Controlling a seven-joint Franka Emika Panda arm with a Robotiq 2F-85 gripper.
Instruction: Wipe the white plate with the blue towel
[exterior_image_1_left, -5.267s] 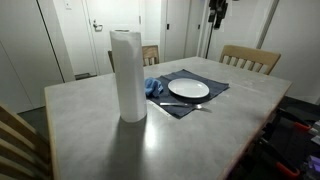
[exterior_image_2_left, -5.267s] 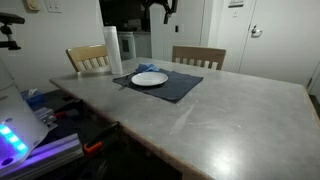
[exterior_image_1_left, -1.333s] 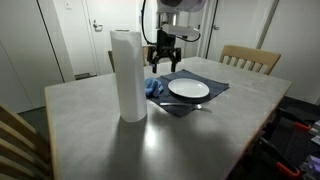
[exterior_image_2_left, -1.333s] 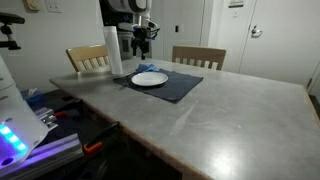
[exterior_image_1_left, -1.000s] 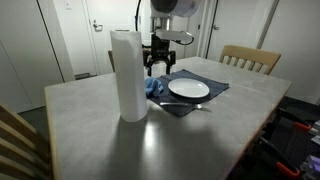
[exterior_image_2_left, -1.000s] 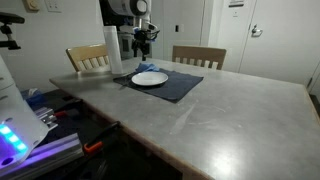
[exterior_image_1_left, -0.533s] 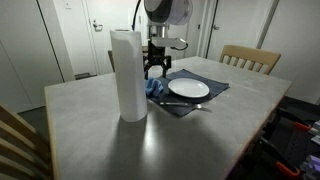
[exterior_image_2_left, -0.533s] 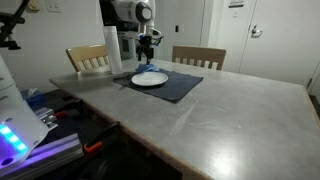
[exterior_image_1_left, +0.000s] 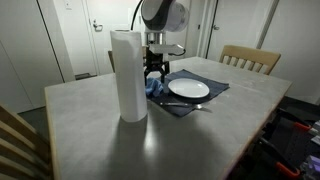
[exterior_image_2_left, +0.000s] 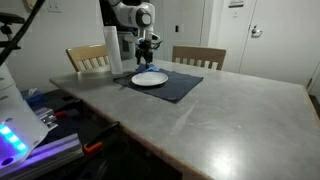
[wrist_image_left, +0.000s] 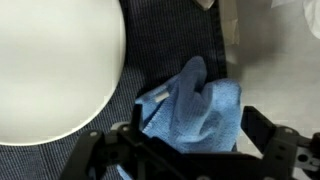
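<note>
The raised folds of the blue towel are between my open fingers, level with the towel's sides, so my gripper is ready to close on the towel.
A white plate (exterior_image_1_left: 189, 89) lies on a dark placemat (exterior_image_1_left: 215, 96) on the grey table; it also shows in an exterior view (exterior_image_2_left: 150, 79) and at the left of the wrist view (wrist_image_left: 50, 70). A crumpled blue towel (exterior_image_1_left: 153, 90) lies on the mat's corner next to the plate, filling the lower middle of the wrist view (wrist_image_left: 195, 110). My gripper (exterior_image_1_left: 154, 77) hangs just above the towel with its jaws open on either side of it (wrist_image_left: 190, 145). In an exterior view (exterior_image_2_left: 148, 60) the gripper is by the plate's far side.
A tall paper towel roll (exterior_image_1_left: 128, 75) stands close to the towel. A fork or spoon (exterior_image_1_left: 195, 107) lies on the mat's near edge. Wooden chairs (exterior_image_1_left: 250, 58) stand around the table. Equipment sits beside the table (exterior_image_2_left: 20, 125).
The arm came into view and has moved down and toward the paper towel roll, lowering the open gripper over the blue towel. Plate and towel have not moved.
</note>
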